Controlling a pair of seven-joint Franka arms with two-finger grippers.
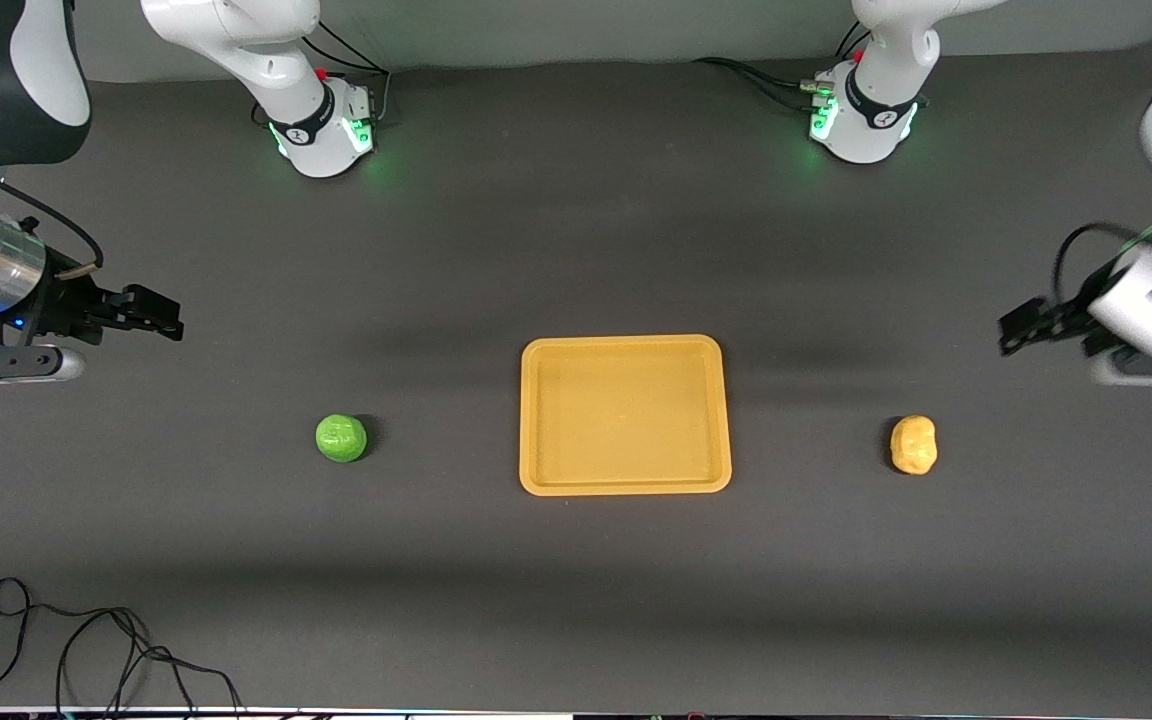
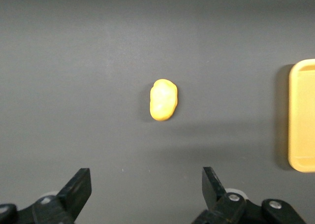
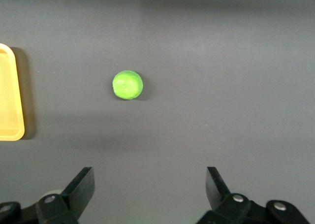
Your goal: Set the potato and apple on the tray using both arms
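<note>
The left gripper grabs the potato (image 1: 913, 445) by its long sides next. Then the left gripper places the potato on the tray (image 1: 625, 486).
The mustard-yellow tray (image 1: 625, 486) lies empty in the middle of the table. The green apple (image 1: 341, 438) sits on the table toward the right arm's end and shows in the right wrist view (image 3: 128, 84). The yellow-tan potato (image 1: 913, 445) sits toward the left arm's end and shows in the left wrist view (image 2: 163, 100). My right gripper (image 1: 161, 318) is open and empty, up in the air over bare table near the apple. My left gripper (image 1: 1016, 335) is open and empty, up over bare table near the potato. Each wrist view shows a strip of the tray's rim (image 2: 301, 115) (image 3: 10, 98).
A black cable (image 1: 86, 650) lies looped on the table near the front camera at the right arm's end. The two arm bases (image 1: 326, 130) (image 1: 861, 125) stand along the edge farthest from the front camera.
</note>
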